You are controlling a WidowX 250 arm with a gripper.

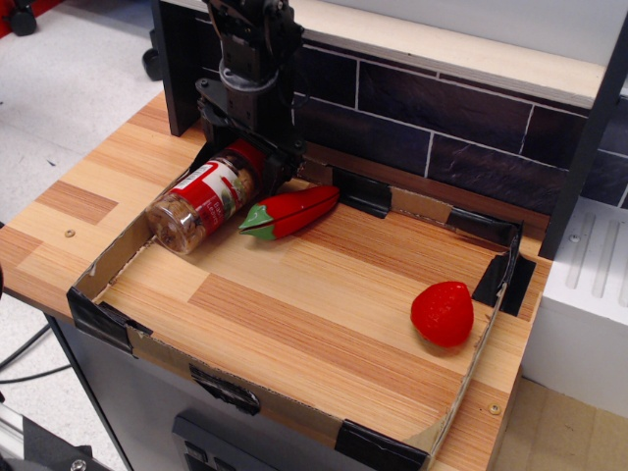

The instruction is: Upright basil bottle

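The robot's gripper will grab the basil bottle by its red cap, and the bottle's clear base stays free to stand the bottle upright on.
The basil bottle lies on its side at the tray's back left corner, with its clear base leaning on the left wall and its red cap pointing to the back right. My gripper hangs over the cap end. Its two black fingers stand on either side of the cap, open, and the jaws hide part of the cap. I cannot see whether the pads touch the cap.
A red toy chili with a green stem lies right beside the bottle. A red strawberry sits at the tray's right. The low cardboard tray wall rings the wooden surface. A dark tiled wall and a black post stand behind.
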